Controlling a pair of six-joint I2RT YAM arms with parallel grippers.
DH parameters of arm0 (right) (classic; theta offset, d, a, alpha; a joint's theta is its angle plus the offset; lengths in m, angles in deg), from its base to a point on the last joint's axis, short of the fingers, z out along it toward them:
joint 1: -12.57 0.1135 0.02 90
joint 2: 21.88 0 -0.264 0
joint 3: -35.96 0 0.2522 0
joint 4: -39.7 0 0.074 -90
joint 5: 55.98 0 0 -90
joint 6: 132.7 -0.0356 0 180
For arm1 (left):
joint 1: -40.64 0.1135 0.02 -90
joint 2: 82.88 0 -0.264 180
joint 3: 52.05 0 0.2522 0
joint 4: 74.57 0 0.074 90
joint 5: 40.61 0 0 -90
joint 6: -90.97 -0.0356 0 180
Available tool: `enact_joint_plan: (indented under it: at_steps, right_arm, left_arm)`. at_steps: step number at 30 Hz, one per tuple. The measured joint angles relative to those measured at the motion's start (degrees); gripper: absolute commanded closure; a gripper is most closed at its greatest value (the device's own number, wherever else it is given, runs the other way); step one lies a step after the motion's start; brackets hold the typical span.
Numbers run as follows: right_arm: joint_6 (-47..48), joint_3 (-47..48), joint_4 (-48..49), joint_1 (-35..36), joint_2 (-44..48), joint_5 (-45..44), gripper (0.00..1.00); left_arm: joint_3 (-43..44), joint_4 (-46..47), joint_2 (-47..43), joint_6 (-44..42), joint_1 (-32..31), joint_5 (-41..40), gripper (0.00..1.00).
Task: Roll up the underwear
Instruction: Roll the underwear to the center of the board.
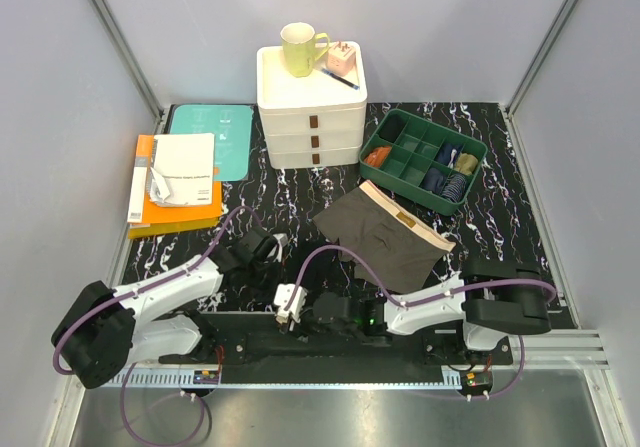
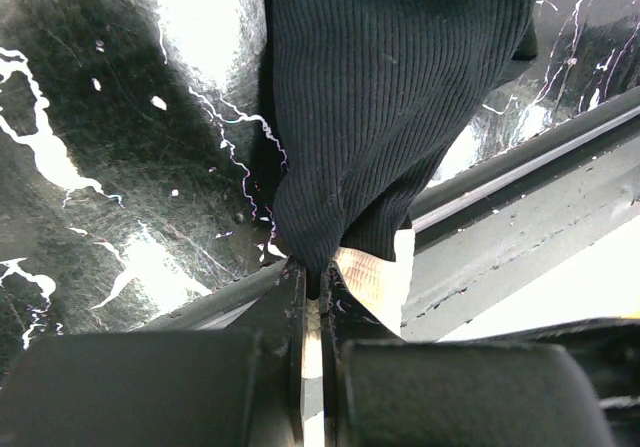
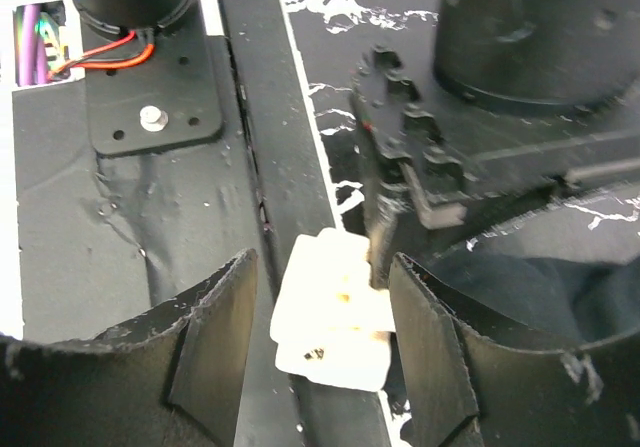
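My right gripper grabs the black underwear (image 2: pixel 390 97) by its beige waistband fold (image 2: pixel 380 283) next. Then I will bring the waistband outward, farther onto the board, because it lies over the near edge now.
The black underwear (image 2: pixel 390 97) is a ribbed bundle lying on the dark marbled table by the front rail. My left gripper (image 2: pixel 318 285) is shut on its edge, right beside the beige waistband (image 2: pixel 380 277). In the top view the left gripper (image 1: pixel 280 282) is at the near centre, with the folded waistband (image 1: pixel 288 305) showing pale below it. My right gripper (image 3: pixel 322 263) is open. Its fingers stand on either side of that pale waistband fold (image 3: pixel 330 317) without touching it. The olive-brown underwear (image 1: pixel 385 232) lies flat and unrolled behind the right arm.
A white drawer unit (image 1: pixel 312 117) with a mug (image 1: pixel 300 47) stands at the back. A green divided tray (image 1: pixel 398 172) with sock bundles is at the back right. Books (image 1: pixel 175 182) and a teal pad (image 1: pixel 215 132) lie at the left. A metal rail (image 1: pixel 330 347) runs along the near edge.
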Motion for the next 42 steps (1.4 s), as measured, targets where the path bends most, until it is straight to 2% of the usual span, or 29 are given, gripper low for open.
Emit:
enact_joint_plan:
  at_steps: [15, 31, 34, 35, 36, 42]
  right_arm:
    - [-0.02, 4.44, -2.25, 2.75, -7.19, -3.74, 0.39]
    - [-0.13, 13.35, -8.02, 7.76, -15.43, -23.10, 0.46]
    - [-0.48, 14.34, -8.68, 8.13, -16.63, -25.92, 0.53]
    - [-0.55, 14.62, -8.79, 8.22, -17.09, -26.95, 0.57]
    - [-0.61, 14.82, -8.94, 8.26, -17.35, -27.69, 0.66]
    - [-1.62, 15.69, -9.22, 8.37, -18.53, -31.54, 0.85]
  left_arm:
    - [0.00, -1.25, 0.31, -0.39, 2.58, 0.96, 1.00]
    - [-0.33, -0.79, 0.28, 0.33, 5.40, 0.94, 1.00]
    - [-0.96, 0.17, 0.26, 0.96, 5.88, 1.09, 1.00]
    - [-1.07, 0.24, 0.26, 1.14, 6.05, 1.11, 1.00]
    - [-1.11, 0.31, 0.26, 1.20, 6.16, 1.16, 1.00]
    - [-1.73, 0.96, 0.15, 1.57, 7.06, 1.53, 1.00]
